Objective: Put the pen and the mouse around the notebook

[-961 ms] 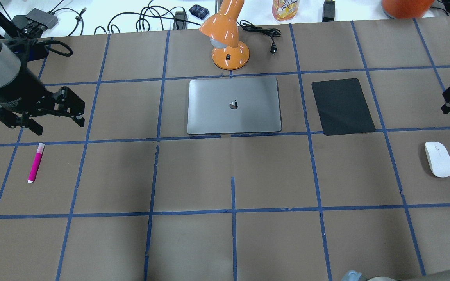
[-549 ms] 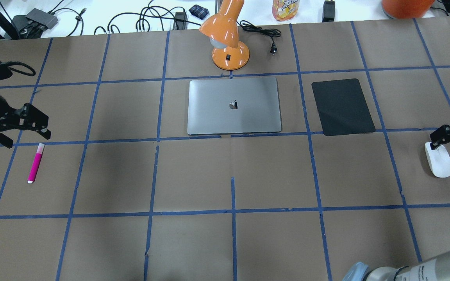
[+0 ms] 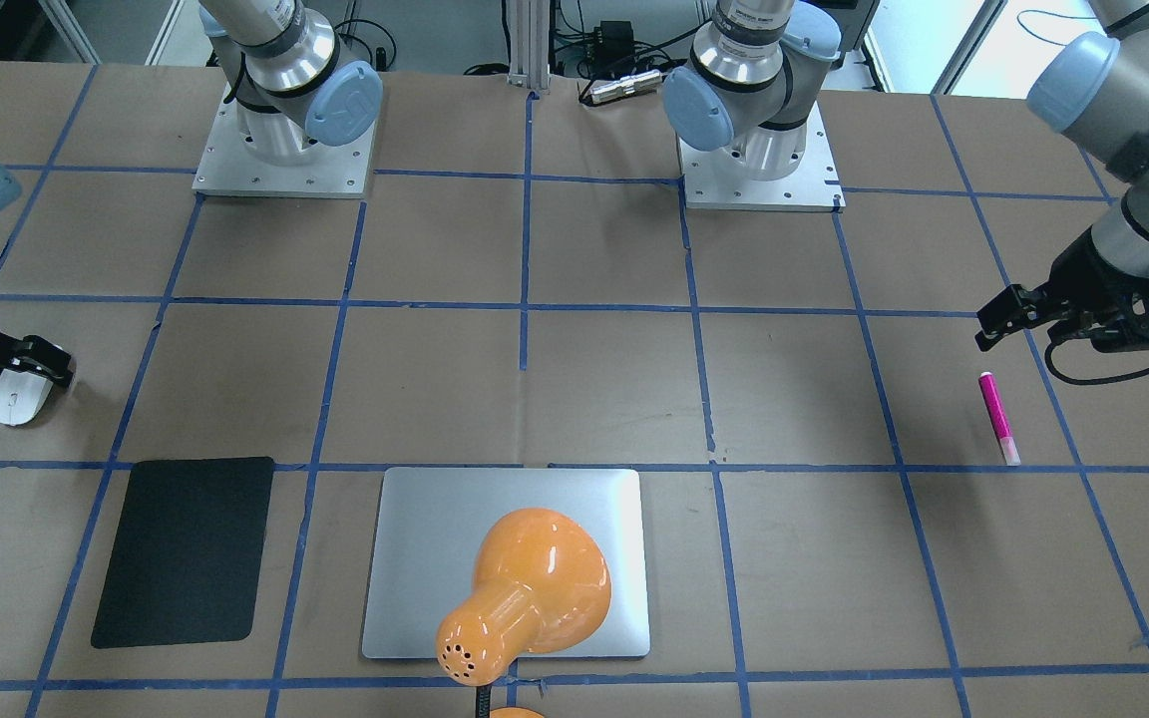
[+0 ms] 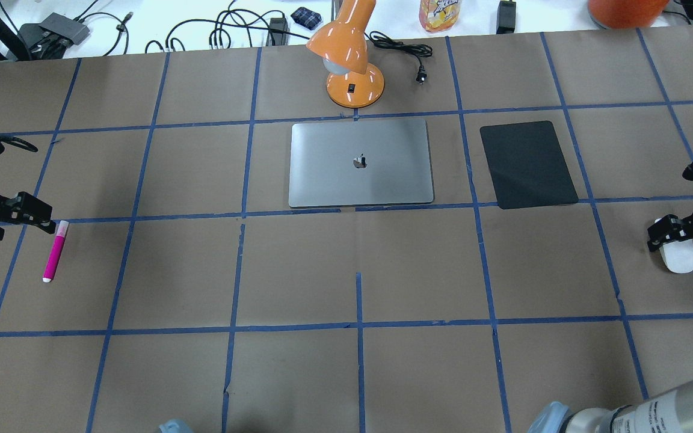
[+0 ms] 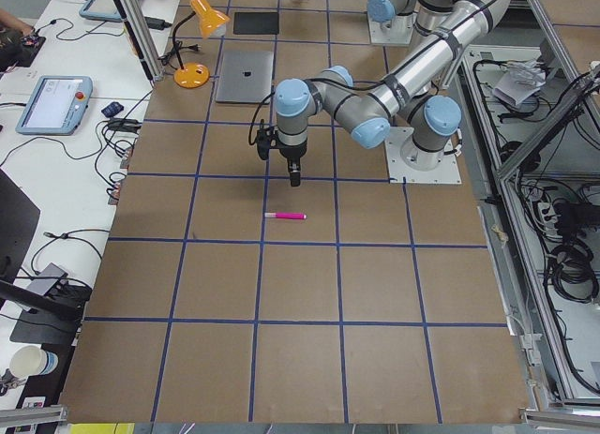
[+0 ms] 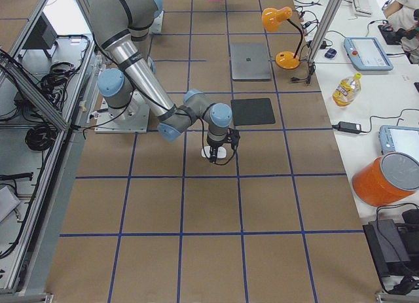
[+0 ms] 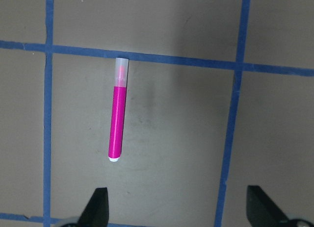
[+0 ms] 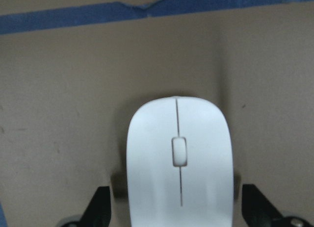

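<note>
My right gripper will next set the white mouse beside the notebook (image 3: pixel 415 515), and for that it will grab the mouse by its long side edges.
The magenta pen (image 4: pixel 55 251) lies on the brown table at the far left, its pale cap pointing away from the robot. My left gripper (image 4: pixel 14 224) hovers open just beyond the cap; in the left wrist view the pen (image 7: pixel 117 125) lies ahead of the fingertips (image 7: pixel 98 203), not between them. The white mouse (image 4: pixel 678 260) rests at the far right. My right gripper (image 8: pixel 179 207) is open, low over it, one finger on each side of the mouse (image 8: pixel 179 153). The silver notebook (image 4: pixel 360 162) lies closed at the table's middle back.
A black mat (image 4: pixel 527 163) lies to the right of the notebook. An orange desk lamp (image 4: pixel 349 60) stands just behind the notebook, its plug cord (image 4: pixel 409 54) beside it. Cables and a bottle (image 4: pixel 440 13) sit on the white bench beyond.
The left gripper has swung down and left, ending beside the pen's cap. The right gripper has come in from the right edge and dropped over the mouse.
</note>
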{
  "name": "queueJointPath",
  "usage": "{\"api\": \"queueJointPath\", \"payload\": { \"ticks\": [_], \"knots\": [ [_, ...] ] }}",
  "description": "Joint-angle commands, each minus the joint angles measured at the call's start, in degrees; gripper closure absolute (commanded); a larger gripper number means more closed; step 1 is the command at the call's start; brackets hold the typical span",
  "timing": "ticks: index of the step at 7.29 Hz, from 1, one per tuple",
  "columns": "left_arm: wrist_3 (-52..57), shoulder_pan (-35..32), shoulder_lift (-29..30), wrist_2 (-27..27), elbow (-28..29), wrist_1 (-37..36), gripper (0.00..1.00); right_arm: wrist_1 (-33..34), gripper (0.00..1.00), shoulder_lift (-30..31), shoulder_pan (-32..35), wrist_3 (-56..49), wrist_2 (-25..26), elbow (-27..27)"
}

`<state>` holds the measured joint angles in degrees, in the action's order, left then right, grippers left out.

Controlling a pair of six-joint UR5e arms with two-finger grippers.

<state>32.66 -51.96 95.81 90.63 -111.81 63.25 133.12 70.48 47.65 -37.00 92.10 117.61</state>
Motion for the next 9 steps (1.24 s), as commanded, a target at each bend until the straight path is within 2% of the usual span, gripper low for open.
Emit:
{"api": "queueJointPath", "payload": {
  "ticks": [1, 2, 3, 5, 8, 9],
  "knots": [
    [0.9, 1.4, 5.0, -0.4, -0.3, -5.1, 0.0, 0.1, 0.24, 0.2, 0.0, -0.1, 0.3, 0.0],
    [2.4, 1.5, 7.6, -0.1, -0.3, -9.6, 0.0, 0.1, 0.42, 0.2, 0.0, 0.0, 1.0, -0.1],
    [3.4, 1.5, 10.2, -0.2, -0.3, -12.3, 0.0, 0.0, 0.48, 0.3, 0.0, 0.0, 1.1, -0.1],
    [3.6, 1.5, 14.1, -0.5, -0.2, -15.8, 0.0, -3.3, 0.47, 2.2, 1.9, 0.6, 2.1, -2.8],
    [6.0, 1.8, 17.4, -0.2, 0.5, -17.8, 0.02, -15.4, 0.47, 2.3, 16.4, 6.5, 1.9, -18.0],
    [5.9, 2.1, 17.8, -0.1, 0.5, -18.2, 0.11, -16.4, 0.47, 2.1, 20.6, 11.6, 1.6, -19.9]
  ]
}}
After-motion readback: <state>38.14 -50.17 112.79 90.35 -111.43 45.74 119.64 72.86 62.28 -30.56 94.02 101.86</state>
